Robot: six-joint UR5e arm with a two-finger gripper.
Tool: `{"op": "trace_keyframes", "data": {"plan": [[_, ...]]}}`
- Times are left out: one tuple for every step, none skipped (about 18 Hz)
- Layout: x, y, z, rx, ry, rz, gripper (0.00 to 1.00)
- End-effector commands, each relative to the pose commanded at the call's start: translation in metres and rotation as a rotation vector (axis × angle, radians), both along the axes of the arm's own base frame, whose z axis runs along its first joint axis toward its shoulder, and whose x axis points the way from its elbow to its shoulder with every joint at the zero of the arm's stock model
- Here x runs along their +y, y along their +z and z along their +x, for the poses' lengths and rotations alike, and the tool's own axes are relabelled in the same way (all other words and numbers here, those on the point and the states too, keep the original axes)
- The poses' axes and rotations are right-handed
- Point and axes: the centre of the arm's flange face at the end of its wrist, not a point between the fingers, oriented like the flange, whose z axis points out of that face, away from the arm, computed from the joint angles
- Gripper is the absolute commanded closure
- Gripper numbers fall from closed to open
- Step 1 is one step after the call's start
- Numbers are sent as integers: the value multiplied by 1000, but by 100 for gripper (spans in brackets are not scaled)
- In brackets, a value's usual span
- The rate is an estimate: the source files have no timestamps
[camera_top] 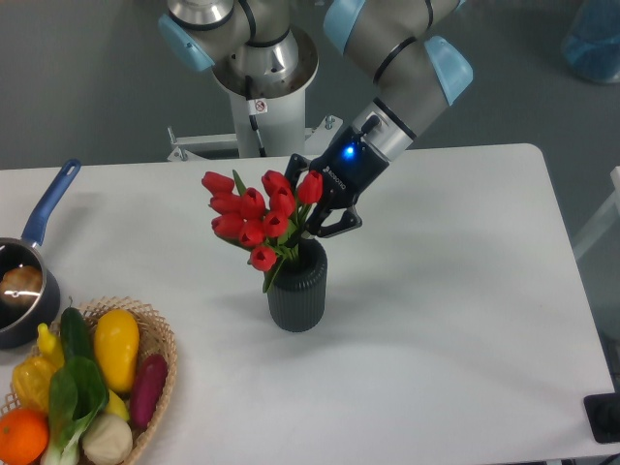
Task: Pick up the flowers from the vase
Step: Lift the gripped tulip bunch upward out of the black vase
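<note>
The stems below the red tulip heads are the part my gripper should hold, so that I can lift the flowers (254,219) out of the vase (297,288).
The flowers (254,219), a bunch of red tulips with green leaves, stand in the vase (297,288) and lean to the left. The vase is a short dark grey ribbed cylinder near the middle of the white table. My gripper (317,197) is right behind the bunch at its upper right side, reaching in from the back right. Its jaws are open, one finger (294,163) above the topmost tulips and the other (341,223) lower down beside the vase mouth. One tulip head lies between them. The lower ends of the stems are hidden inside the vase.
A wicker basket (160,334) with vegetables and fruit sits at the front left corner. A dark pan with a blue handle (46,208) stands at the left edge. The robot base (260,87) rises behind the table. A black object (605,417) is at the front right.
</note>
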Motion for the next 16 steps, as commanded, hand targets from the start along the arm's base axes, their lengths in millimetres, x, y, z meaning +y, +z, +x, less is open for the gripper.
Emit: {"op": "trace_keyframes", "data": {"plan": [[1, 2, 0, -7, 5, 18, 64], [-1, 3, -2, -10, 12, 30, 64], [-3, 4, -3, -10, 19, 33, 64], [-4, 5, -2, -9, 21, 35, 64], [-5, 7, -1, -8, 23, 42, 64], [-6, 10, 0, -10, 27, 54, 64], [-5, 10, 0, -15, 29, 64, 64], [-5, 11, 1, -19, 31, 74, 64], [-5, 12, 1, -19, 34, 78, 64], [-7, 15, 1, -17, 37, 81, 64], [-7, 15, 1, -18, 39, 82, 64], [-9, 16, 1, -27, 46, 88, 64], [-10, 20, 2, -45, 55, 106, 64], [-12, 23, 1, -67, 67, 125, 65], [-16, 26, 1, -74, 79, 132, 67], [-18, 27, -1, -79, 85, 130, 68]]}}
